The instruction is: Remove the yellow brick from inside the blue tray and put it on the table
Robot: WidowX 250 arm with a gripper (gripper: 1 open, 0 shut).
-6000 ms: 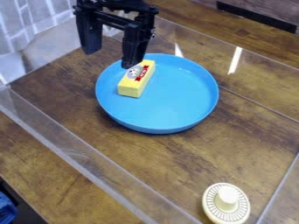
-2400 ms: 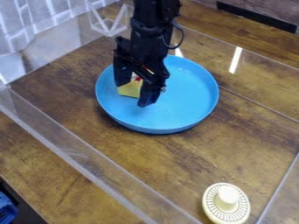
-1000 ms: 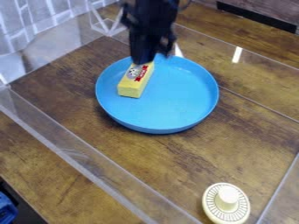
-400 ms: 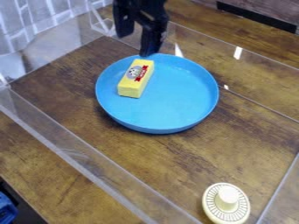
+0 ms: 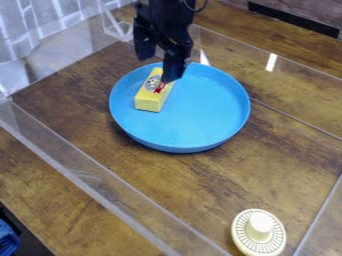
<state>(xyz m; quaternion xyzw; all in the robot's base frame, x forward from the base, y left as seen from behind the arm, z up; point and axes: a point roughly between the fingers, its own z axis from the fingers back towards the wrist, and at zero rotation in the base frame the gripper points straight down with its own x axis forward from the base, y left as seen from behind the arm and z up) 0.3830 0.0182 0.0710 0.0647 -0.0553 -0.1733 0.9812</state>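
Note:
My gripper's fingers hang above the yellow brick's marked far end (image 5: pixel 156 82), so it is too early to close on the yellow brick. My gripper lowers first.
The yellow brick (image 5: pixel 152 96) lies inside the blue tray (image 5: pixel 201 125), on its left part, with the red-and-white mark at its far end. My gripper (image 5: pixel 159 62) hangs just above that far end, pointing down, its black fingers (image 5: pixel 175 66) apart and nothing between them. One finger partly hides the brick's marked end. The tray rests on the dark wood table (image 5: pixel 80 100).
A cream round ribbed disc (image 5: pixel 258 231) lies at the front right. Clear acrylic walls (image 5: pixel 107 185) edge the table at the front and left. Bare wood shows to the left of the tray and in front of it.
The gripper has come down toward the brick's far end and now stands open. The brick lies in the same place in the tray.

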